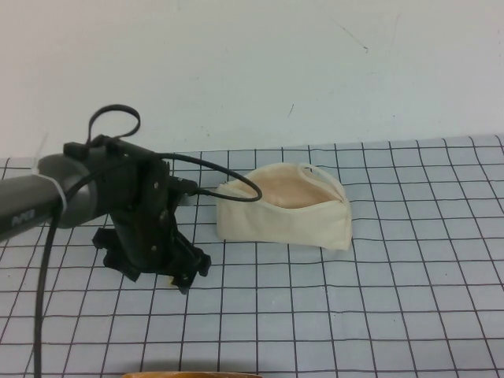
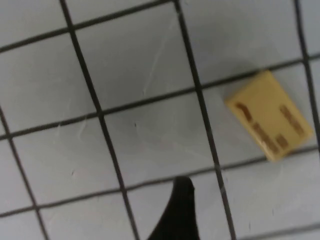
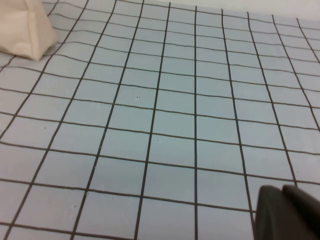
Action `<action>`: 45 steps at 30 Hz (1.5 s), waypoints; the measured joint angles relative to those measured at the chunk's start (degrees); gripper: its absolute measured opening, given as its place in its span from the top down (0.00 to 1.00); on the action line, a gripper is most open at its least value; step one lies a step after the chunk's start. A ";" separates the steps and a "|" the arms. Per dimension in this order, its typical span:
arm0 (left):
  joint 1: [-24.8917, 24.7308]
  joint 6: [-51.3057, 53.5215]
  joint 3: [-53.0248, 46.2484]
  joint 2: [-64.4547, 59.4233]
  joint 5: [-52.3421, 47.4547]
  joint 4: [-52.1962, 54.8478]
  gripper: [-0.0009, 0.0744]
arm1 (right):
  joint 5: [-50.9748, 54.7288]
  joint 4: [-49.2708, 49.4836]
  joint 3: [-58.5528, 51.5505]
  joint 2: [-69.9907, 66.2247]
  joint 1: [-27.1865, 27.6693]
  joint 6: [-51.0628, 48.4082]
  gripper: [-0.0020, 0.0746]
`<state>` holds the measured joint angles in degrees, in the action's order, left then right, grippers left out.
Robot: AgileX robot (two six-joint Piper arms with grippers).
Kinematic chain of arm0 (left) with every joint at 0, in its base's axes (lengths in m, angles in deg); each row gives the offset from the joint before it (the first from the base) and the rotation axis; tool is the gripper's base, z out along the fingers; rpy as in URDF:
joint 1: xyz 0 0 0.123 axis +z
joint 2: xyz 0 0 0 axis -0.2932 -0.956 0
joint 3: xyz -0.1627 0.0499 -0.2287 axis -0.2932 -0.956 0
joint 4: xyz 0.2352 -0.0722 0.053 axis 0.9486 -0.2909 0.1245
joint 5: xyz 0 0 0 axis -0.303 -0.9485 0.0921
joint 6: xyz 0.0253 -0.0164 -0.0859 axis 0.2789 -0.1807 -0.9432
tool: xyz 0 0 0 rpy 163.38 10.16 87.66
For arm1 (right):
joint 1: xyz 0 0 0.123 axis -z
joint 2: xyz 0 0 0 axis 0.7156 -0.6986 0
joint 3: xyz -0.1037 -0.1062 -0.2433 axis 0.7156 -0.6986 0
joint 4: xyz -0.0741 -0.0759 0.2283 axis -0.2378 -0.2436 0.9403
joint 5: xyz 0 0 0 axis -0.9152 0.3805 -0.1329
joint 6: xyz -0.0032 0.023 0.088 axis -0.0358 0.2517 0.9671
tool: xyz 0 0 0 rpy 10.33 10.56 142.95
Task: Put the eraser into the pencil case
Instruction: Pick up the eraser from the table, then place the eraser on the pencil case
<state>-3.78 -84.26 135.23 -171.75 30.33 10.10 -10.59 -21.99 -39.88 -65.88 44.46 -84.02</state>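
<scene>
My left gripper should lower about 3 cm and move about 3 cm across toward the tan eraser (image 2: 270, 115) before it closes. In the left wrist view bare mat lies between fingertip and eraser, so closing now would miss.
The eraser (image 2: 270, 115), a small tan-yellow block with dark print on top, lies flat on the grid mat in the left wrist view; in the high view it is hidden under my left gripper. My left gripper (image 1: 169, 266) hangs low over the mat, left of the pencil case, and stands open with one dark fingertip (image 2: 179, 210) beside the eraser, not touching it. The pencil case (image 1: 283, 209) is a cream pouch with its mouth open, showing the beige-pink lining; its corner also shows in the right wrist view (image 3: 22, 27). My right gripper (image 3: 287, 212) is shut, empty, above bare mat.
The grid mat (image 1: 394, 299) covers the table up to a white back wall. The left arm's black cable (image 1: 228, 177) loops toward the case's left end. A brown-orange edge (image 1: 189, 375) shows at the bottom of the high view.
</scene>
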 joint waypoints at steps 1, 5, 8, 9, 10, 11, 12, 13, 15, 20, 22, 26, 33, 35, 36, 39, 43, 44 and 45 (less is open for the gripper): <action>0.00 -1.58 0.00 -0.56 0.98 0.27 0.20 | 0.00 0.00 0.00 0.00 0.00 0.00 0.98; 0.00 -5.77 0.00 -2.37 4.92 0.66 0.25 | 0.00 0.00 0.00 0.00 0.00 0.00 0.98; 0.00 -8.38 0.10 -3.17 7.40 0.79 0.32 | 0.00 0.00 0.00 0.00 0.00 0.00 0.98; 0.00 -9.05 0.10 -3.31 8.16 0.78 0.34 | 0.00 0.00 0.00 0.00 0.00 0.00 0.98; 0.00 -9.70 0.10 -3.54 8.78 0.78 0.36 | 0.00 0.00 0.00 0.00 0.00 0.00 0.98; 0.00 -9.96 0.10 -3.66 9.41 0.78 0.38 | 0.00 0.00 0.00 0.00 0.00 0.00 0.98; 0.00 -10.39 0.10 -3.73 10.06 0.78 0.40 | 0.00 0.00 0.00 0.00 0.00 0.00 0.98; 0.00 -10.75 0.10 -3.83 10.56 0.78 0.42 | 0.00 0.00 0.00 0.00 0.00 0.00 0.98; 0.00 -11.43 0.10 -3.87 10.95 0.78 0.45 | 0.00 0.00 0.00 0.00 0.00 0.00 0.98; 0.00 -12.42 0.20 -4.97 10.79 0.89 0.50 | 0.00 0.00 0.00 0.00 0.00 0.00 0.98; 0.00 -12.42 0.43 -5.10 10.25 0.89 0.50 | 0.00 0.00 0.00 0.00 0.00 0.00 0.98; 0.00 -12.47 0.46 -5.23 10.09 0.78 0.52 | 0.00 0.00 0.00 0.00 0.00 0.00 0.98; 0.00 -11.45 1.88 -5.45 7.07 0.78 0.74 | 0.00 0.00 0.00 0.00 0.00 0.00 0.98; 0.00 -8.98 3.92 -5.33 3.11 0.78 0.74 | 0.00 0.00 0.00 0.00 0.00 0.00 0.98; 0.00 -7.93 4.84 -4.99 1.99 0.39 0.74 | 0.00 0.00 0.00 0.00 0.00 0.00 0.98; 0.00 -3.21 7.65 -2.49 0.22 -2.80 0.74 | 0.00 0.00 0.00 0.00 0.00 0.00 0.98; 0.00 6.13 12.34 2.07 0.65 -13.08 0.74 | 0.00 0.00 0.00 0.00 0.00 0.00 0.98; 0.00 8.24 13.58 2.66 1.26 -15.47 0.74 | 0.00 0.00 0.00 0.00 0.00 0.00 0.98; 0.00 10.73 14.72 3.08 2.19 -18.43 0.74 | 0.00 0.00 0.00 0.00 0.00 0.00 0.98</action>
<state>-3.78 -73.53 149.95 -168.67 32.52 -8.32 -10.59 -21.99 -39.88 -65.88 44.46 -84.02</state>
